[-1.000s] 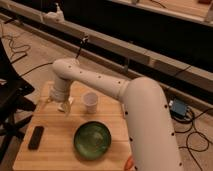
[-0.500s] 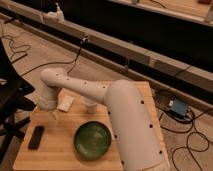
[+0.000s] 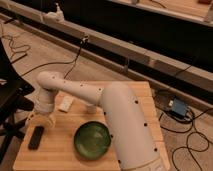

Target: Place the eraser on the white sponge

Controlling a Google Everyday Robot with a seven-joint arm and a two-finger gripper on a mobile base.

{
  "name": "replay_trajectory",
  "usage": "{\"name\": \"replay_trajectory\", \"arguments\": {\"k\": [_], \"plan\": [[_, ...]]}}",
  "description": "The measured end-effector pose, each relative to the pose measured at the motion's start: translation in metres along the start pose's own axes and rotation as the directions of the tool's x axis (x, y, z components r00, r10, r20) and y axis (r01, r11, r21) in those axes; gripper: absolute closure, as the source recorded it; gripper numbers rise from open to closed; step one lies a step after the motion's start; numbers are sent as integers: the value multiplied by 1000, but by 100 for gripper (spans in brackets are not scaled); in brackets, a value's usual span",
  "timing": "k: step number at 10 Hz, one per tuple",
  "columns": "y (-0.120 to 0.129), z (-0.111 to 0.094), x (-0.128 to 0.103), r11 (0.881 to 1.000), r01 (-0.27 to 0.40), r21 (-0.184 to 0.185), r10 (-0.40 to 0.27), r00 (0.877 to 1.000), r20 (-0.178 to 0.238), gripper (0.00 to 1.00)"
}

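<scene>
The gripper will grab the black eraser across its middle [image 3: 36,137] next. The eraser will then be put on the white sponge [image 3: 65,103] by the gripper.
The eraser [image 3: 36,137] is a small black block lying flat on the wooden table [image 3: 60,155], near its front left corner. The white sponge [image 3: 65,103] is a thin white pad lying flat farther back, beside the arm. My gripper [image 3: 41,121] points down at the left side of the table, just above and behind the eraser and to the front left of the sponge. Its fingers are spread apart and hold nothing.
A green bowl [image 3: 92,140] sits at the middle front of the table. My white arm [image 3: 120,120] crosses the table from the right and hides what lies behind it. A dark chair [image 3: 7,100] stands left of the table. Cables and a blue box [image 3: 177,107] lie on the floor.
The gripper has swung left and forward across the table, from beside the sponge and cup to just above the eraser. The cup is now partly hidden by the arm.
</scene>
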Motion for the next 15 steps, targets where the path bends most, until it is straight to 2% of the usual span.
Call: {"name": "replay_trajectory", "arguments": {"k": [3,6,8,11,13,15], "plan": [[3,11,14,999,-33,-25,33,999,-25,23],[2,36,24,992,-65,-104,59,997,-58,23],[0,51,24,987,-81,-137,76,996,-44,23],[-6,77,22,983,-94,-160,96,995,5,23],[-6,88,27,980,-115,-160,121,992,28,37],[-5,90,32,980,-133,-151,139,990,30,57]]}}
